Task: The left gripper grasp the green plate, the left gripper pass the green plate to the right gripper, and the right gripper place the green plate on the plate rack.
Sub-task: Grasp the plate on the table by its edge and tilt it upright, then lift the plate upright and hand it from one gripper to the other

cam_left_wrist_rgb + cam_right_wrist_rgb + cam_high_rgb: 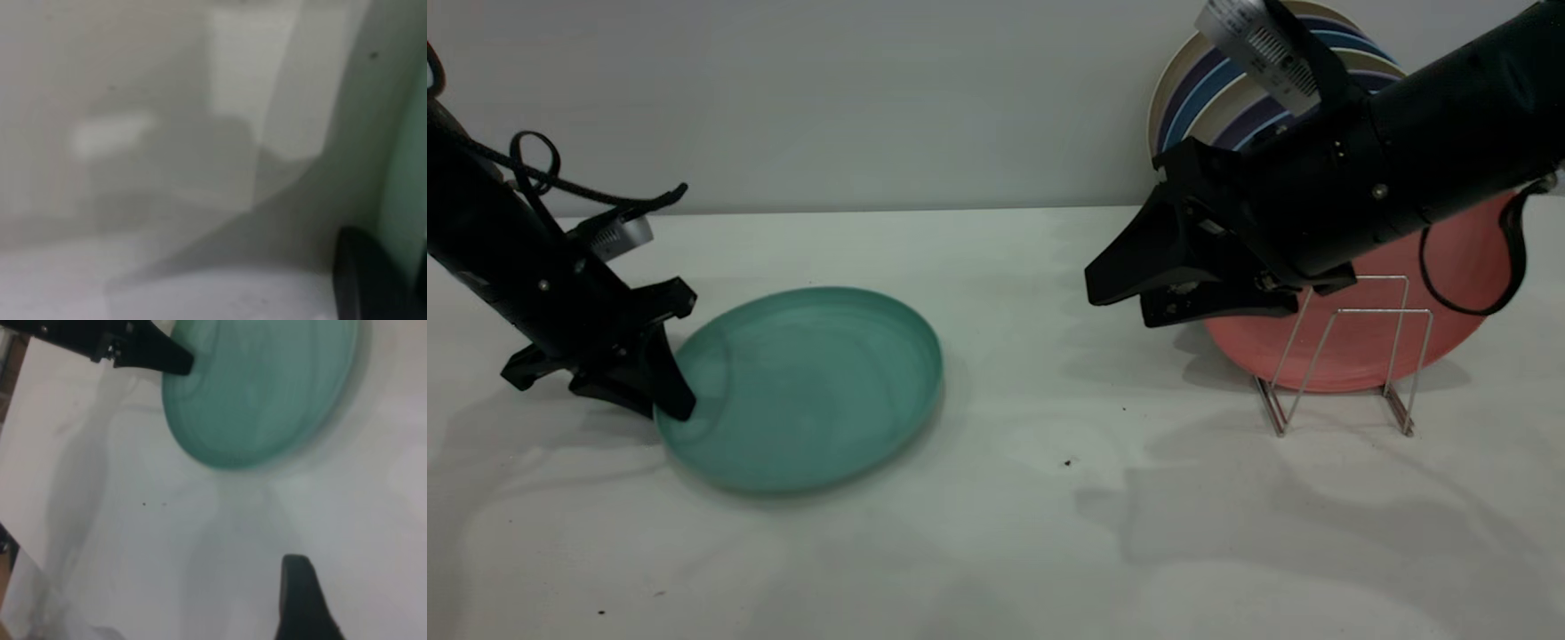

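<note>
My right gripper grabs the green plate by its bare rim (939, 361) opposite the pinched part next, to take it over for the plate rack.
The green plate (809, 387) lies on the white table at the left; it also shows in the right wrist view (260, 393). My left gripper (669, 400) is down at the plate's left rim, its fingers closed on the rim; the left wrist view shows one finger (363, 280) beside the green rim (407, 193). My right gripper (1120, 302) hovers open and empty above the table, in front of the plate rack (1343, 356), pointing toward the plate. One of its fingers (298, 600) shows in the right wrist view.
A salmon-pink plate (1458, 267) stands upright in the rack. Tan, navy and blue plates (1209, 89) stand behind it against the wall. Bare table (1032, 462) lies between the green plate and the rack.
</note>
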